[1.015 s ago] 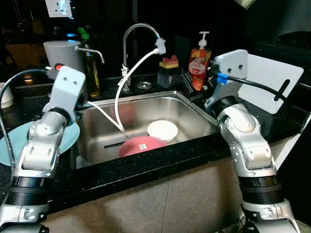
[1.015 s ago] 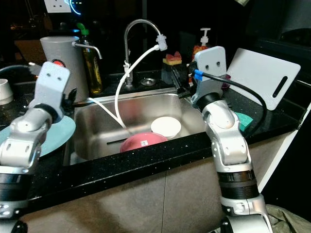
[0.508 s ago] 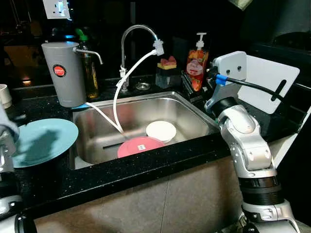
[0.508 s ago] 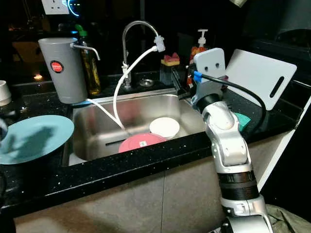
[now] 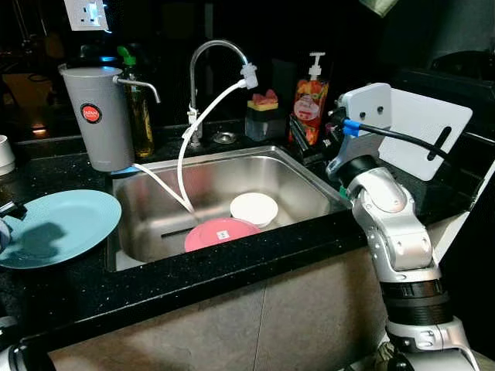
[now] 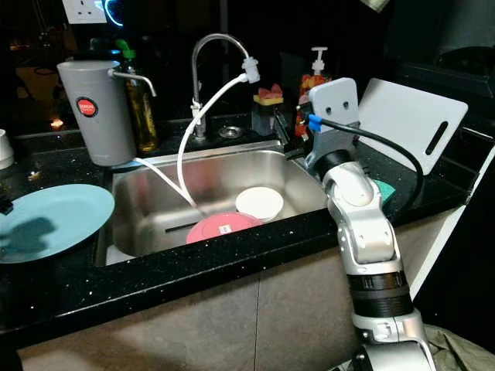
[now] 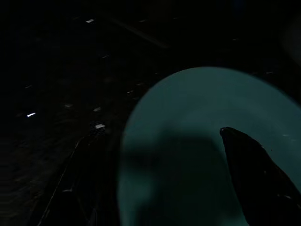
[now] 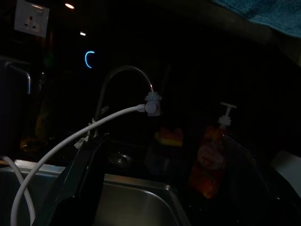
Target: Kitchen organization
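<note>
The left gripper grabs the teal plate by its thin edge [image 5: 6,251] next, since the broad side of the teal plate [image 5: 58,226] is far wider than my open fingers.
A teal plate [image 5: 58,226] lies flat on the black counter left of the sink [image 5: 232,166]. In the basin a pink plate [image 5: 220,232] lies next to a white bowl [image 5: 254,207]. My left gripper [image 7: 157,134] hovers over the teal plate [image 7: 188,141], open, with one black finger [image 7: 251,174] standing out against the plate. My right gripper [image 8: 164,141] is held at the sink's right rim, open and empty, pointing toward the faucet [image 8: 120,77] and the soap bottle [image 8: 211,160]. Its fingers show past the wrist in the eye views.
A grey jug [image 5: 99,116] and a green-capped bottle [image 5: 139,116] stand behind the sink's left corner. A white hose [image 5: 193,131] runs from the faucet [image 5: 209,54] into the basin. A sponge holder [image 5: 263,116], soap dispenser [image 5: 308,104] and white cutting board [image 5: 425,131] line the right.
My left arm has pulled back from in front of the jug to the far left, over the teal plate. The right arm has held still.
</note>
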Tool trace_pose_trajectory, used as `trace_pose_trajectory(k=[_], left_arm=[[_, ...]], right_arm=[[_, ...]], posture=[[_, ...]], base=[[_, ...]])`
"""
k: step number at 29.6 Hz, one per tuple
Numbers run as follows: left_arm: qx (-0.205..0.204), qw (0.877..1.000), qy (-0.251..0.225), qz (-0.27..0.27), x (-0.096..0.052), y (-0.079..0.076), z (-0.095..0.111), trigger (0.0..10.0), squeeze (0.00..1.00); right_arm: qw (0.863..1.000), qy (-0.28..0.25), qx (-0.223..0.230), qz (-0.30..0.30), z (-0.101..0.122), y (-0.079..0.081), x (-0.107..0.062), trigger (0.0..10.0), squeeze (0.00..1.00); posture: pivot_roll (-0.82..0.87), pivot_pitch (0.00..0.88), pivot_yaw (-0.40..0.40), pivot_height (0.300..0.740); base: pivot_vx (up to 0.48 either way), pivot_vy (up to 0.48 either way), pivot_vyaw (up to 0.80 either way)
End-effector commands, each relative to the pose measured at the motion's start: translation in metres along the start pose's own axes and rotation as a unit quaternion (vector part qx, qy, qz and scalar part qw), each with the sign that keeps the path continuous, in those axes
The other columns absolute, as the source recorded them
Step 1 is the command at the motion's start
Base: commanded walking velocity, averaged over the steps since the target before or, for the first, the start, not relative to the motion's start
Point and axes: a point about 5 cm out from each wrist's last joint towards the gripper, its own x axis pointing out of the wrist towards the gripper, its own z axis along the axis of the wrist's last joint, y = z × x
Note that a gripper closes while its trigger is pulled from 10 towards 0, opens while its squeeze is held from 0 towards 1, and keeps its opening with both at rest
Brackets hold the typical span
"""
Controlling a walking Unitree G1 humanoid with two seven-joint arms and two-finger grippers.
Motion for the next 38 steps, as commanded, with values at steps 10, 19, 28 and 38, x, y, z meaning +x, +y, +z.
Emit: trace_pose_trajectory(k=[10,19,28,38], left_arm=[[-0.021,0.998,0.032,0.041,0.001,0.021,-0.011,10.0,0.00],[-0.117,0.987,0.096,-0.049,0.001,0.000,-0.031,8.8,0.00],[-0.178,0.975,0.108,-0.083,0.001,-0.008,-0.037,0.0,0.00],[-0.274,0.955,0.053,-0.097,0.001,-0.018,-0.028,0.0,0.00]], right_arm=[[1.000,-0.005,0.000,0.007,0.001,0.002,0.003,10.0,0.00],[1.000,-0.007,-0.001,0.010,0.002,0.002,0.005,10.0,0.00],[1.000,-0.008,-0.003,0.011,0.002,0.002,0.005,10.0,0.00],[1.000,-0.007,-0.003,0.011,0.001,0.002,0.005,10.0,0.00]], posture=[[0.13,0.038,-0.048,0.740],[0.13,0.038,-0.048,0.740],[0.12,0.027,-0.054,0.740],[0.12,0.032,-0.058,0.740]], base=[[0.000,0.000,0.00],[0.000,0.000,0.00],[0.000,0.000,0.00],[0.000,0.000,0.00]])
